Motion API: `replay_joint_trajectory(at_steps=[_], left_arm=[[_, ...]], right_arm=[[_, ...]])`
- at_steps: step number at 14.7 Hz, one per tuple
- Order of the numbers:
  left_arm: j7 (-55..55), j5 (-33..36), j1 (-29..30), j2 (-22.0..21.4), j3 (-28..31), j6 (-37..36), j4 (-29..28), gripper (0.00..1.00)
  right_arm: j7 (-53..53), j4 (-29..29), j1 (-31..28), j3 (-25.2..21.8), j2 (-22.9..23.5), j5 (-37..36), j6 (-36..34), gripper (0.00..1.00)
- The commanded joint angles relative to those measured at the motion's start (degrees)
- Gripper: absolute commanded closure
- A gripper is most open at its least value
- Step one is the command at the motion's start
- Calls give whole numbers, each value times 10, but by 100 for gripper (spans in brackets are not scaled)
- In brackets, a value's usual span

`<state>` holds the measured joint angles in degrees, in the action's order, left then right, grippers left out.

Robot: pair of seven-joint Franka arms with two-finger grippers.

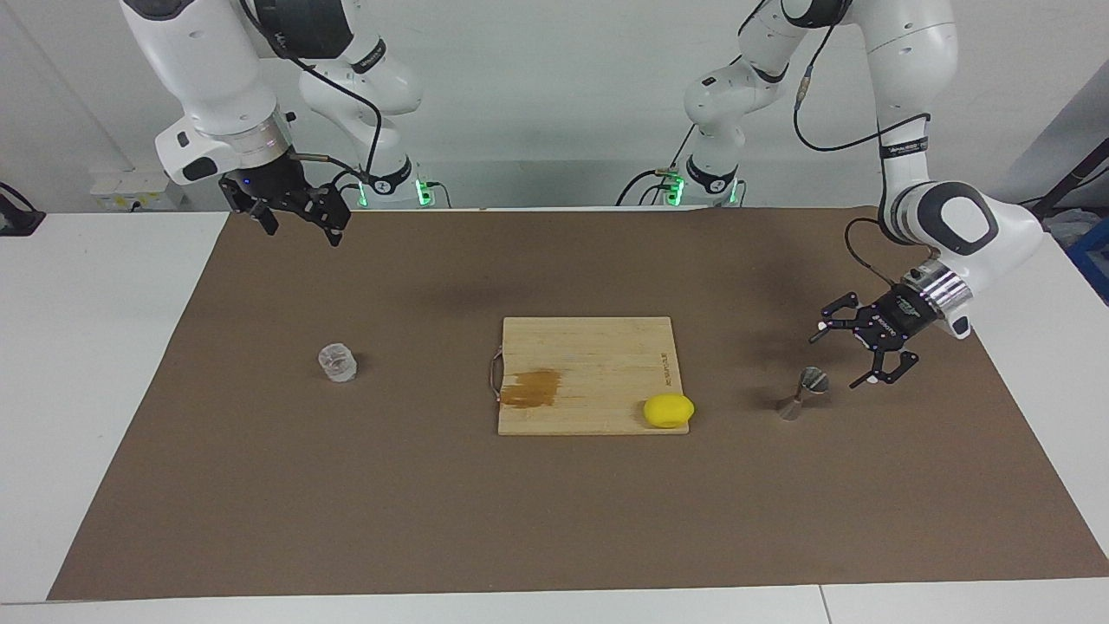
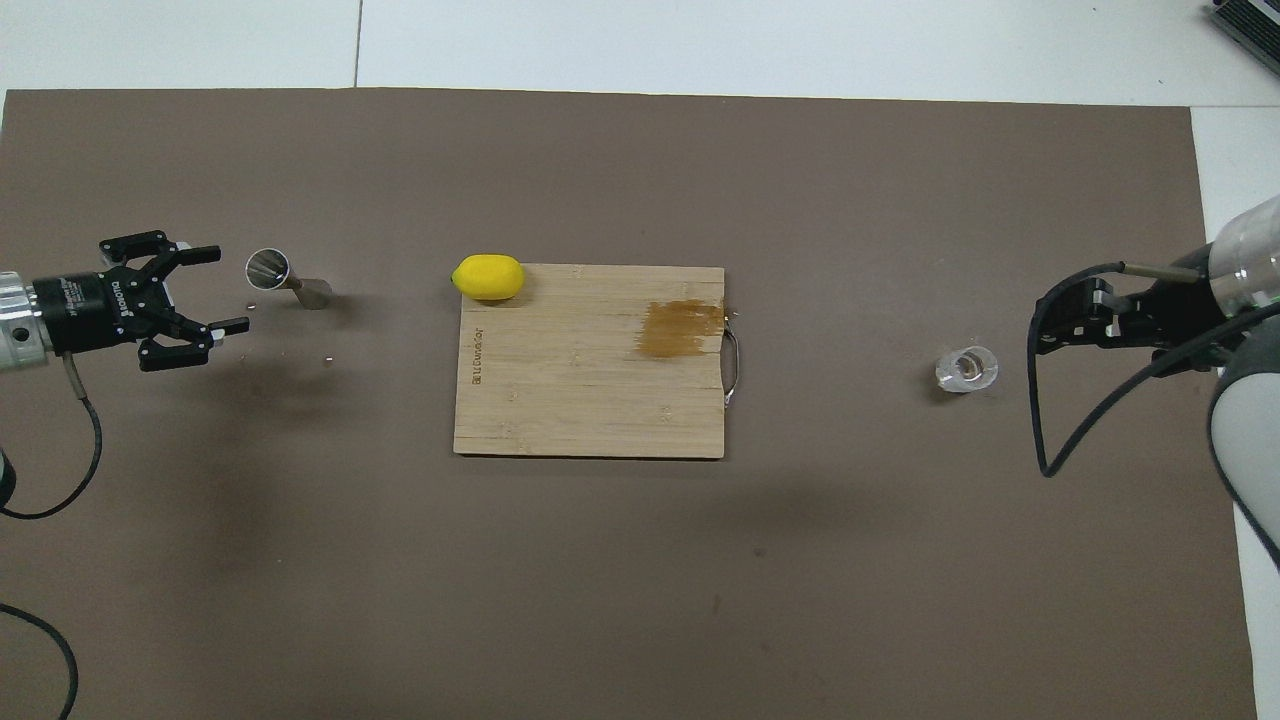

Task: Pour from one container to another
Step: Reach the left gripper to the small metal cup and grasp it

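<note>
My left gripper should move about 3 cm outward toward the steel jigger [image 2: 269, 270] and lower about 2 cm before closing, as brown mat shows between it and my fingers.
The clear faceted glass cup [image 1: 338, 362] stands on the brown mat toward the right arm's end; it also shows in the overhead view [image 2: 966, 368]. The steel hourglass jigger [image 1: 803, 393] stands upright on the mat toward the left arm's end, mouth up [image 2: 268, 268]. My left gripper [image 1: 838, 358] is open and low, beside the jigger on the side of the left arm's end, a small gap apart from it [image 2: 229, 288]. My right gripper [image 1: 301, 227] [image 2: 1040, 325] is open and empty, raised high over the mat, apart from the cup.
A bamboo cutting board [image 1: 589, 347] with a brown stain lies mid-mat [image 2: 560, 390]. A yellow lemon [image 1: 668, 410] [image 2: 488, 277] sits at its corner nearest the jigger. White table surrounds the brown mat [image 1: 554, 520].
</note>
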<state>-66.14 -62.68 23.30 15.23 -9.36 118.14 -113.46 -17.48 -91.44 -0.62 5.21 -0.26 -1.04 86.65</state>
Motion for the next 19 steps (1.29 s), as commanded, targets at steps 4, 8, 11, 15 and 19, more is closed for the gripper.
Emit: replay_joint_trajectory(at_steps=[4, 8, 11, 15, 19], left_arm=[[27, -31, -25, -3, 3, 32, -17, 0], [27, -38, -38, -2, 3, 55, -19, 0], [32, -39, -39, -3, 3, 59, -24, 0], [37, -52, -47, 5, 3, 81, -24, 1], [37, -58, -47, 6, 4, 81, -25, 4]], right_arm=[[14, -2, -9, 4, -3, 1, -1, 0], [14, -2, -9, 4, -2, 0, -1, 0], [14, -2, -9, 4, -3, 0, -1, 0], [14, -2, -9, 4, -3, 0, -1, 0], [14, -2, -9, 4, -3, 0, -1, 0]])
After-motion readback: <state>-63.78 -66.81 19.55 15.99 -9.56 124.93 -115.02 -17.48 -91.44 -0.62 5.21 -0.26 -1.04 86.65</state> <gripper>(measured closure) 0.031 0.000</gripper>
